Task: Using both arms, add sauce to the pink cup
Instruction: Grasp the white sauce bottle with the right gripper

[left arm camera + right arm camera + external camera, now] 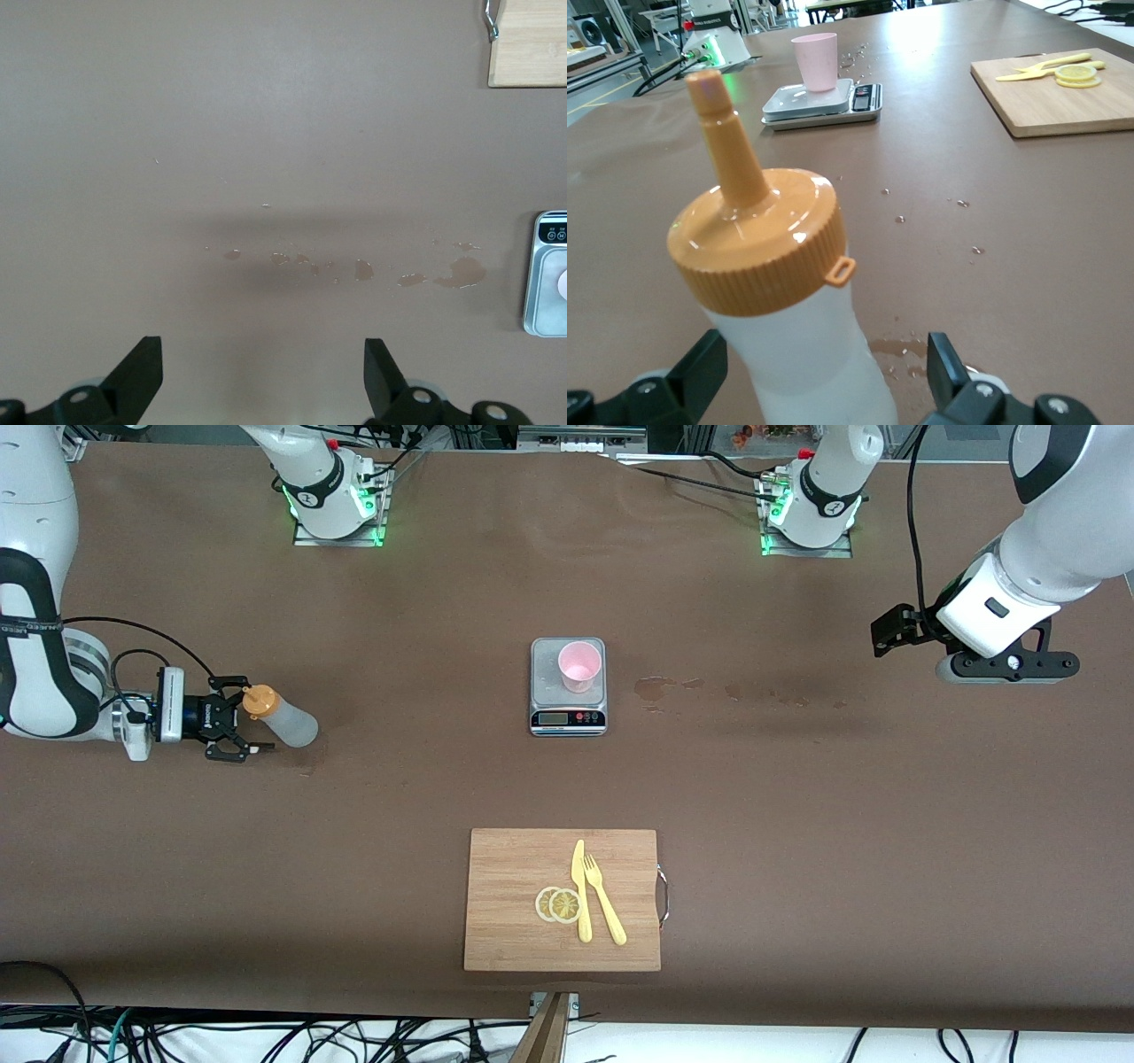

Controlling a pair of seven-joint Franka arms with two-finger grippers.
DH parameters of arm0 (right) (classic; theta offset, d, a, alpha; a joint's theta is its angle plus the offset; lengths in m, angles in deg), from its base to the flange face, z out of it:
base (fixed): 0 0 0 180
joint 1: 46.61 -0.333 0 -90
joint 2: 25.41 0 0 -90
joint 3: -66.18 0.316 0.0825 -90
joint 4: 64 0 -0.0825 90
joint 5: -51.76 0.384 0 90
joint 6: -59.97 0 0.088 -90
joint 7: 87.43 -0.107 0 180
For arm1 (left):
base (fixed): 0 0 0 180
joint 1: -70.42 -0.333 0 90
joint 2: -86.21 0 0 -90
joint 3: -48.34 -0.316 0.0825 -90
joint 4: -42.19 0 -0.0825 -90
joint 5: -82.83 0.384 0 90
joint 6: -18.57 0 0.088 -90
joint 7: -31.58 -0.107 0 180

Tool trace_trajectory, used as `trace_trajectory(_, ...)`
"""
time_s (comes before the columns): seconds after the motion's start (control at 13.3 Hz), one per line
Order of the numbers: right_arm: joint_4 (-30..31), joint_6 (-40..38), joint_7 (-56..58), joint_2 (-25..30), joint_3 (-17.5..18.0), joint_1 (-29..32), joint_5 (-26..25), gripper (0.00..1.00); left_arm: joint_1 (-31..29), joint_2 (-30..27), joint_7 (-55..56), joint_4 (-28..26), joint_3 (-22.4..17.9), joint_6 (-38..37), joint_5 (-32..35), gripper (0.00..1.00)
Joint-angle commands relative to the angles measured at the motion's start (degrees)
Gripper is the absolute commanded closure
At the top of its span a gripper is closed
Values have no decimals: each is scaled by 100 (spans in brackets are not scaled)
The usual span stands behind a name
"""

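Note:
I need to grab the bottle by its whitish body [806,363] with my right gripper next. That leaves the sauce bottle's orange nozzle [726,142] free to pour into the pink cup.
The sauce bottle [282,719], whitish with an orange cap and nozzle, stands on the table toward the right arm's end. My right gripper [237,720] is open with the bottle's body between its fingers. The right wrist view shows the bottle [793,345] close up between the open fingers of my right gripper [826,365], with a gap at one side. The pink cup [580,666] stands upright on the grey scale [568,716] at mid-table; it also shows in the right wrist view [815,60]. My left gripper [890,631] waits in the air over the left arm's end, open and empty [263,365].
A wooden cutting board [514,903] lies nearer the front camera than the scale, with a yellow knife [581,890], a yellow fork [604,899] and lemon slices [558,904]. Wet spots [656,687] mark the table between the scale and the left arm's end.

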Motion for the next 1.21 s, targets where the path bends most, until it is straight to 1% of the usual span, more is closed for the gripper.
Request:
trace_trajectory(0.0,70,-72,158,-7,-22,-88,154,0,-93,-81,-126,-14,-6,-55,84,0)
trace_trajectory(0.08,78,-72,166,-7,-22,-97,163,2,-93,-90,-126,-14,-23,-55,75,0)
trace_trajectory(0.3,87,-64,149,-15,-22,-166,172,26,-136,7,-64,179,-32,-11,5,0)
trace_trajectory(0.38,96,-46,132,-15,-22,-193,242,48,-137,7,-38,188,-15,-11,5,0)
trace_trajectory(0.53,96,6,96,-7,-22,-211,251,69,-163,-10,-46,241,-15,-20,5,0)
trace_trajectory(0.68,87,24,87,-7,-22,-220,251,87,-268,-28,-55,259,-6,-20,5,0)
trace_trajectory(0.83,44,68,44,37,-31,-255,243,89,-321,-46,-108,259,12,-20,5,0)
trace_trajectory(0.91,26,112,-35,150,-31,-298,243,89,-399,-28,-117,276,99,-20,5,0)
trace_trajectory(1.13,70,585,-631,695,-31,-605,155,89,-435,16,-117,329,108,-20,-21,0)
